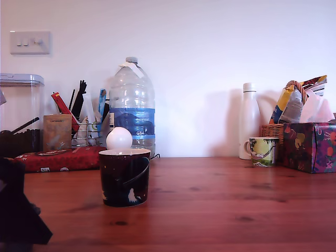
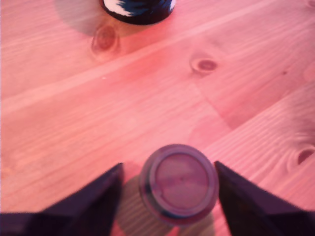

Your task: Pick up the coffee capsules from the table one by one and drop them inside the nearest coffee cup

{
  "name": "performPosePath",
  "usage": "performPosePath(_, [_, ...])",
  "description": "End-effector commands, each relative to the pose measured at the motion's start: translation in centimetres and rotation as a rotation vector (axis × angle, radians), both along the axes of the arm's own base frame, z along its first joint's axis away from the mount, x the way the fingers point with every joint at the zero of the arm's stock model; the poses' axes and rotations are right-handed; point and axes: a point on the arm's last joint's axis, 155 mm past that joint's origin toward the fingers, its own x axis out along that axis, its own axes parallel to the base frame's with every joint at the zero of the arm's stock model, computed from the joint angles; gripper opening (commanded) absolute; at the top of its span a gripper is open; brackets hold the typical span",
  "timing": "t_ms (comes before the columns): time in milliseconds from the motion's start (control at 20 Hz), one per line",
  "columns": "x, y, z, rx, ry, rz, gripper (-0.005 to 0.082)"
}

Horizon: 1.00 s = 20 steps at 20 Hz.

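My gripper should next grab the dark brown coffee capsule by its round side (image 2: 149, 196) to drop it inside the nearest coffee cup (image 2: 140, 11).
In the wrist view a dark coffee capsule (image 2: 178, 183) stands on the reddish wooden table (image 2: 74, 98), flat round face up. My gripper (image 2: 167, 167) is open, with one dark finger on each side of the capsule and a small gap to each. The dark navy coffee cup (image 2: 139, 10) shows only its base, farther along the table. In the exterior view the cup (image 1: 124, 178) stands upright left of centre, and my gripper (image 1: 21, 210) is a dark shape low at that view's left edge. The capsule is not seen there.
A white ball (image 1: 119, 138) sits just behind the cup, in front of a large water bottle (image 1: 132, 107). A red wrapped parcel (image 1: 58, 157) lies at the back left. At the back right stand a white bottle (image 1: 250, 121), a green-yellow mug (image 1: 262, 151) and a tissue box (image 1: 312, 147).
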Motion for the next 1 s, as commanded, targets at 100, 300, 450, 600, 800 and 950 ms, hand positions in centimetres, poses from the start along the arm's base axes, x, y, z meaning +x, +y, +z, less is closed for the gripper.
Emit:
performPosePath(100, [-0.8,0.5,-1.2,0.025,0.034,-0.005,0.0177])
performPosePath(300, [-0.7,0.3,-1.0,0.018,0.024,-0.013,0.0176])
performPosePath(450, [-0.5,-0.7,0.0,-0.03,0.0,-0.039,0.0176])
performPosePath(600, [-0.1,-1.8,1.3,-0.087,-0.042,-0.068,0.0176])
performPosePath(800, [1.6,-3.2,4.6,-0.151,-0.168,-0.091,0.0176])
performPosePath(950, [3.1,-4.2,8.2,-0.19,-0.299,-0.115,0.0176])
